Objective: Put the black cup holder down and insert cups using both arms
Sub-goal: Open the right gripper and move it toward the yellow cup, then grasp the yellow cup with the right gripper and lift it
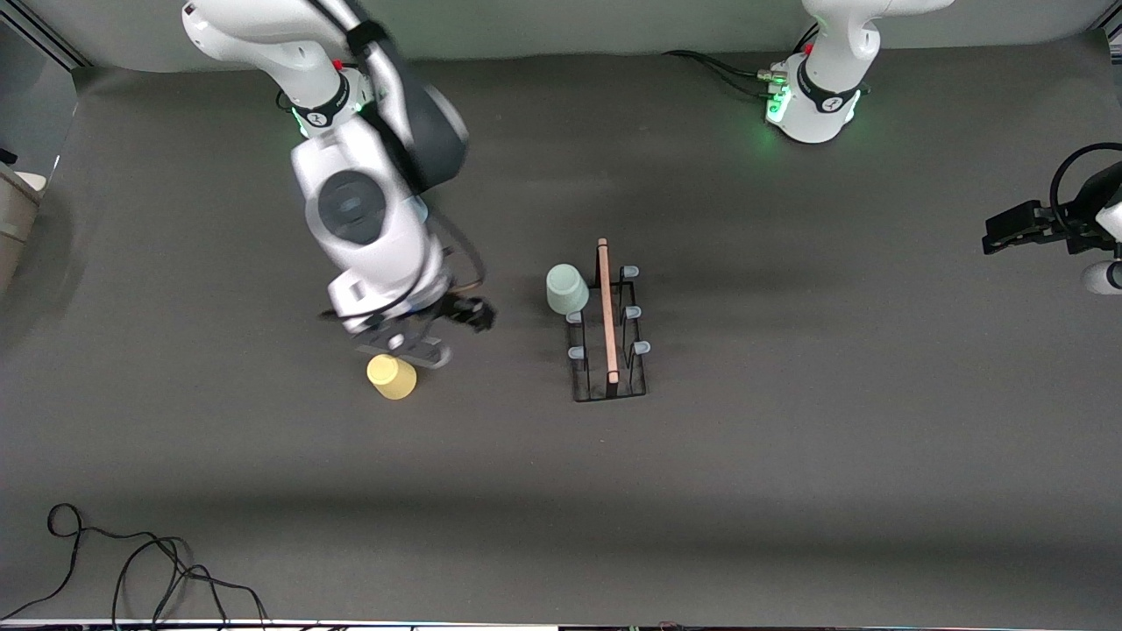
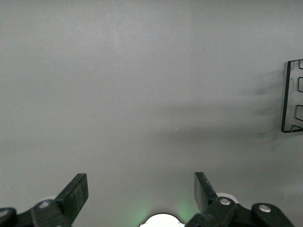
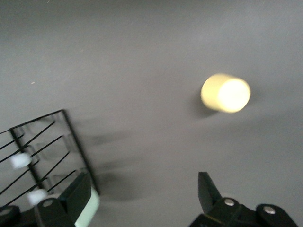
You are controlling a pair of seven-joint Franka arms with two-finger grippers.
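Observation:
Next, my right gripper grabs the yellow cup by its side (image 1: 388, 380) and then sets it upside down on a peg of the cup holder (image 1: 607, 329).
The black cup holder (image 1: 607, 329) stands mid-table with its wooden handle on top. The pale green cup (image 1: 567, 289) sits upside down on one of its pegs, on the side toward the right arm's end. The yellow cup (image 1: 392, 377) lies on the table toward the right arm's end. My right gripper (image 1: 416, 349) is open and empty, high over the table beside the yellow cup. Its wrist view shows the yellow cup (image 3: 226, 93), the holder (image 3: 42, 149) and the green cup (image 3: 90, 208). My left gripper (image 1: 995, 235) waits open at the left arm's end. A light blue cup is partly in view behind the right arm.
Loose black cables (image 1: 131, 561) lie at the table's edge nearest the front camera, toward the right arm's end. An end of the holder (image 2: 291, 97) shows at the edge of the left wrist view. The left arm's green-lit base (image 1: 815, 101) stands at the back.

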